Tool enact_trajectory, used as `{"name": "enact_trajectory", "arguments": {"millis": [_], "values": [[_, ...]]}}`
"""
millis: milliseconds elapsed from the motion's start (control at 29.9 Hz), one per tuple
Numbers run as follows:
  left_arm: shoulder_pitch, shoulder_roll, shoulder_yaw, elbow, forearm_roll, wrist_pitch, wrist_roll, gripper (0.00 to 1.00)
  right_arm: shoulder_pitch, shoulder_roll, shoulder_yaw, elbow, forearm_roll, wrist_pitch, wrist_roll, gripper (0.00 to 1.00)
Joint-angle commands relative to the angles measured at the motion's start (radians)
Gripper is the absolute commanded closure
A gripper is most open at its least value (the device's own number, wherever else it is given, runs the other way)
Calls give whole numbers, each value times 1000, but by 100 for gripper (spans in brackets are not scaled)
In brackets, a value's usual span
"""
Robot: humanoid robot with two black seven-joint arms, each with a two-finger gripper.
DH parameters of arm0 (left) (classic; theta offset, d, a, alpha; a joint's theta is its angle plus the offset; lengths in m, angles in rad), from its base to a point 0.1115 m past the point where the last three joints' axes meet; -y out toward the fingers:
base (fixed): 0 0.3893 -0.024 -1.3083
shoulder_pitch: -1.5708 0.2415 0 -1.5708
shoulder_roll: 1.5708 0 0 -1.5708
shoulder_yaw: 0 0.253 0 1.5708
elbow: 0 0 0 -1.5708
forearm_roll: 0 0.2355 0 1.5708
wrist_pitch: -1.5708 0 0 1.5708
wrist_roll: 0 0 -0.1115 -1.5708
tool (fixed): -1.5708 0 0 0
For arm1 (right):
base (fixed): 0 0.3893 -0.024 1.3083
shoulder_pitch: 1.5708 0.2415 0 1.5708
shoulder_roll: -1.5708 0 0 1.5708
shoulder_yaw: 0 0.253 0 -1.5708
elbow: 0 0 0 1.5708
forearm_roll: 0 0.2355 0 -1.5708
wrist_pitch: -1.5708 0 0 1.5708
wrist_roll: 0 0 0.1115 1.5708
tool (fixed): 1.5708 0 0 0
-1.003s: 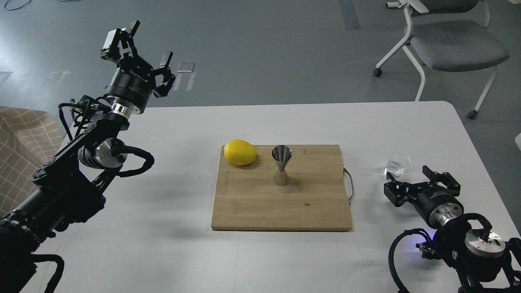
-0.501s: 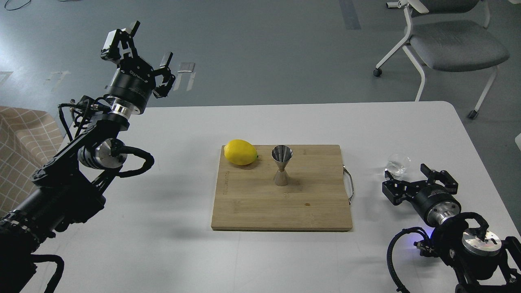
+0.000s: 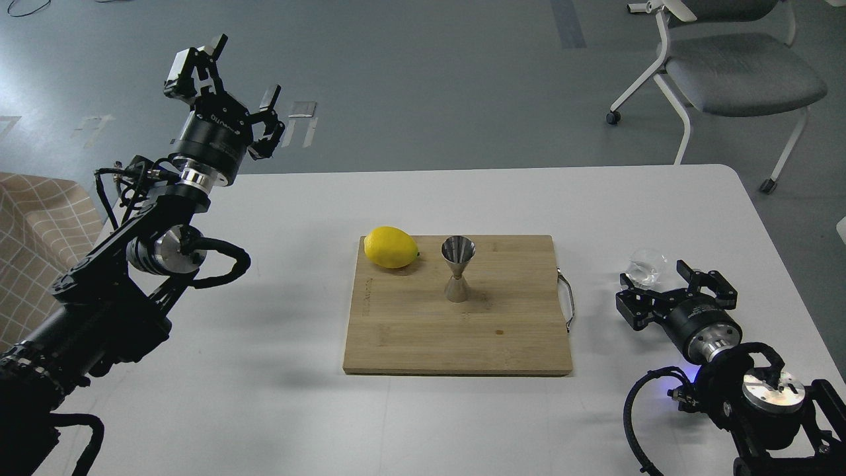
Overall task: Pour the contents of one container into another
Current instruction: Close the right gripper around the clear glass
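Note:
I need to grab the small clear glass cup around its body (image 3: 646,268) with my right gripper next. Then my right gripper can pour from the cup into the steel jigger (image 3: 457,267).
The small clear glass cup (image 3: 646,266) stands on the white table (image 3: 277,410) to the right of the cutting board. My right gripper (image 3: 653,276) is open just in front of the cup, its two fingers reaching to either side of the cup's near edge without closing on it. The steel jigger (image 3: 457,267) stands upright near the middle of the wooden cutting board (image 3: 456,330). My left gripper (image 3: 244,69) is open and empty, raised high beyond the table's far left corner.
A yellow lemon (image 3: 391,247) lies on the board's far left corner, close to the jigger. A metal handle (image 3: 566,299) sticks out from the board's right edge. An office chair (image 3: 724,73) stands on the floor at the back right.
My right gripper has moved forward and a little left, closing the gap to the glass cup. The left arm has not moved.

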Motion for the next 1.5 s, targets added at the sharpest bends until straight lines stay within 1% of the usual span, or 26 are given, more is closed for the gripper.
{"name": "enact_trajectory", "arguments": {"millis": [0, 401, 468, 769, 902, 1471], "values": [[0, 1, 0, 0, 0, 0, 0, 2, -1, 0, -7, 0, 0, 2, 0, 6], [0, 1, 0, 0, 0, -1, 0, 2, 2, 0, -7, -2, 0, 2, 3, 8], [0, 1, 0, 0, 0, -1, 0, 2, 9, 0, -7, -3, 0, 2, 6, 10], [0, 3, 0, 0, 1, -1, 0, 2, 34, 0, -7, -31, 0, 10, 14, 10], [0, 3, 0, 0, 1, -1, 0, 2, 34, 0, -7, -31, 0, 11, 14, 16], [2, 3, 0, 0, 1, -1, 0, 2, 31, 0, -8, -35, 1, 11, 14, 17]]}}
